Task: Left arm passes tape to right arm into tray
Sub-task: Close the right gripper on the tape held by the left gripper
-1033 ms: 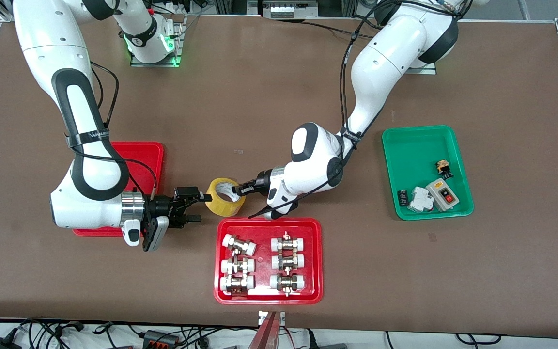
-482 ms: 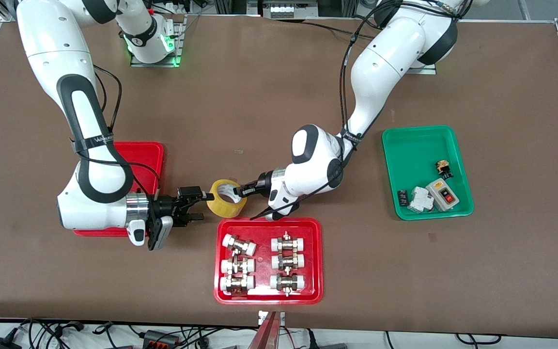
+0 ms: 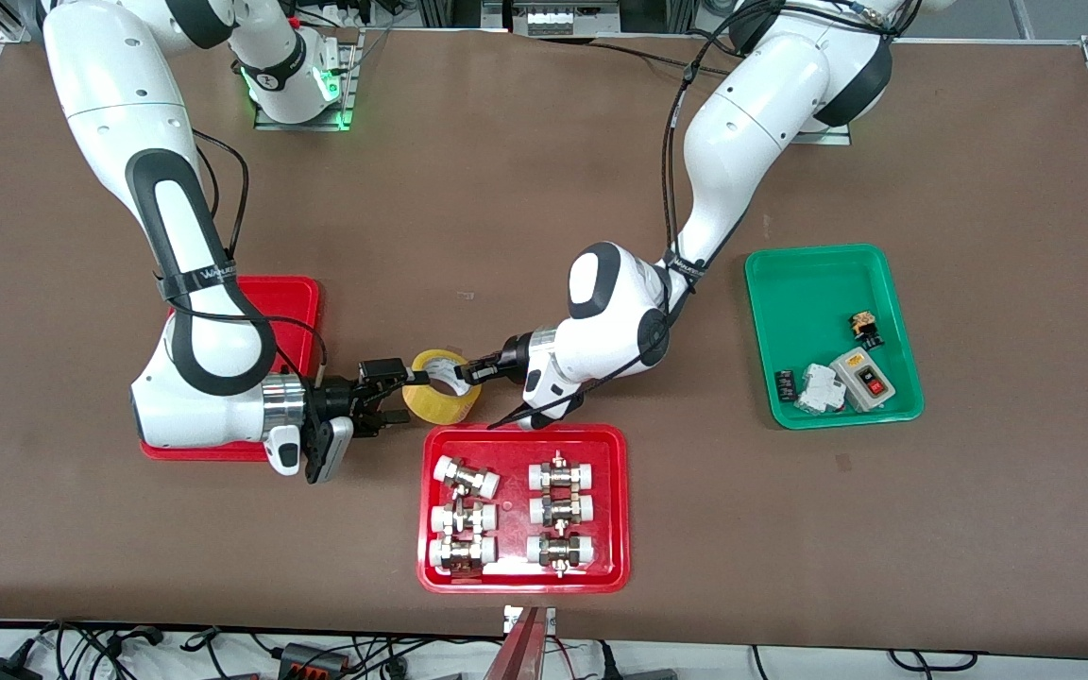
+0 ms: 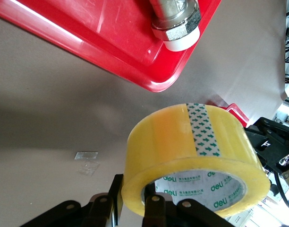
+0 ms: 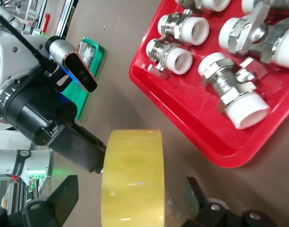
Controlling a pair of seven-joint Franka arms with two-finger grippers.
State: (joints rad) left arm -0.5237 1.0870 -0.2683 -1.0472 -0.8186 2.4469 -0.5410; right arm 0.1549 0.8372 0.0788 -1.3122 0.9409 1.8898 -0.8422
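Observation:
My right gripper should grab the yellow tape [image 3: 440,389] by its flat sides next, so that it can carry it to the plain red tray [image 3: 284,300].
The yellow tape [image 3: 440,389] is held up on its edge over the table, between the plain red tray [image 3: 284,300] and the fittings tray. My left gripper [image 3: 462,373] is shut on the roll's wall, one finger inside the core and one outside, as the left wrist view shows [image 4: 135,198] on the tape [image 4: 196,151]. My right gripper [image 3: 404,395] is open, with its fingers on either side of the tape's outer band. In the right wrist view [image 5: 130,201] both fingers stand apart from the tape [image 5: 131,175]. The right arm covers much of the plain red tray.
A wider red tray [image 3: 431,567] with several metal-and-white pipe fittings lies just nearer the front camera than the tape. A green tray [image 3: 818,283] with small electrical parts lies toward the left arm's end of the table.
My right gripper has moved toward the tape, and its open fingers now straddle the roll. My left gripper has kept the tape almost still.

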